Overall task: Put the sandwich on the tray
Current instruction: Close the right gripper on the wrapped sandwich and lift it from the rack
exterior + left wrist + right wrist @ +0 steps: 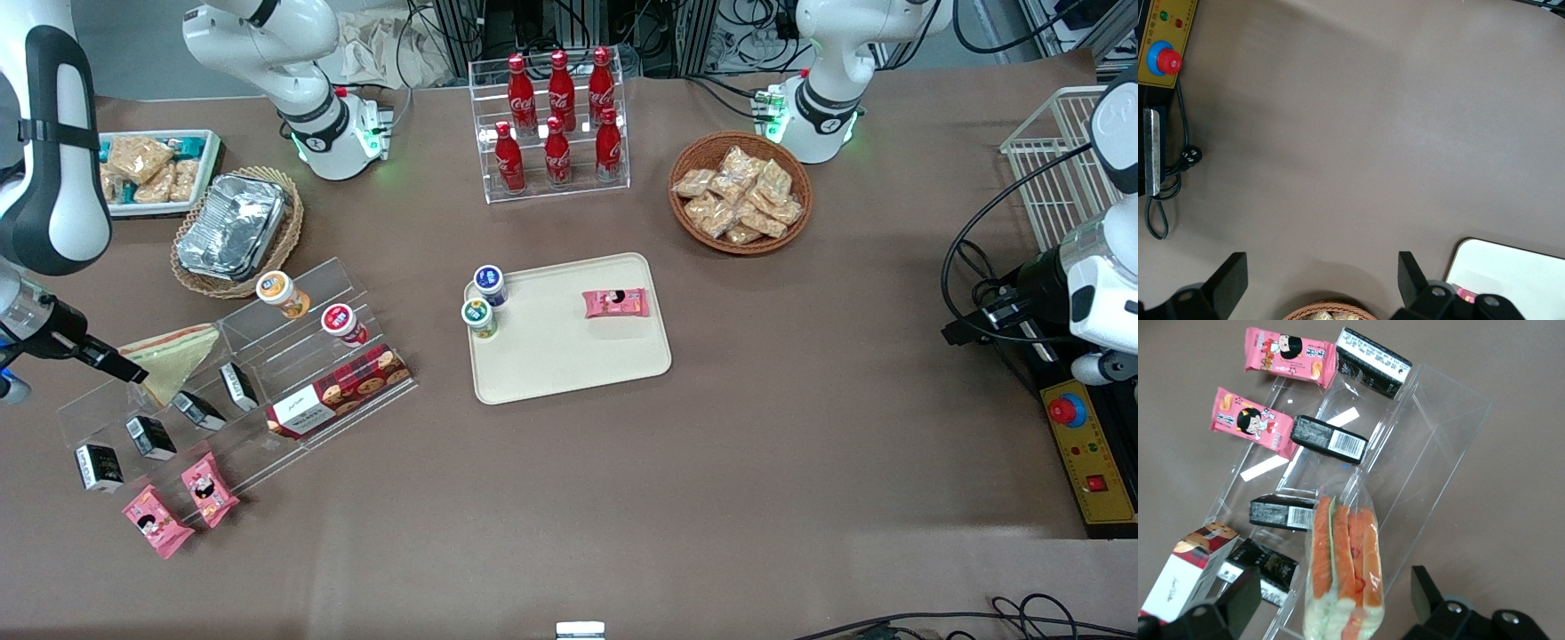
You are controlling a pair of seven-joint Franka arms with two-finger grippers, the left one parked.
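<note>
Next, my gripper grabs the wrapped sandwich by its filling edge (169, 338) to place it on the cream tray (569, 364).
The sandwich (178, 354) is a clear-wrapped wedge standing on the top step of a clear acrylic shelf (293, 293), toward the working arm's end of the table. Its orange, green and red filling edge (1341, 560) faces the wrist camera. My gripper (1335, 600) is open and hovers above the sandwich, not yet around it. In the front view the gripper (133, 372) sits at the sandwich's outer end. The cream tray (569, 364) lies mid-table and carries a pink snack packet (615, 303) and two small cups (484, 302).
Black packets (1330, 439), pink packets (1248, 421) and a cookie box (338, 391) sit on or by the shelf. A foil container in a basket (233, 227), a white snack bin (151, 169), a cola rack (556, 124) and a wicker snack basket (740, 191) stand farther from the front camera.
</note>
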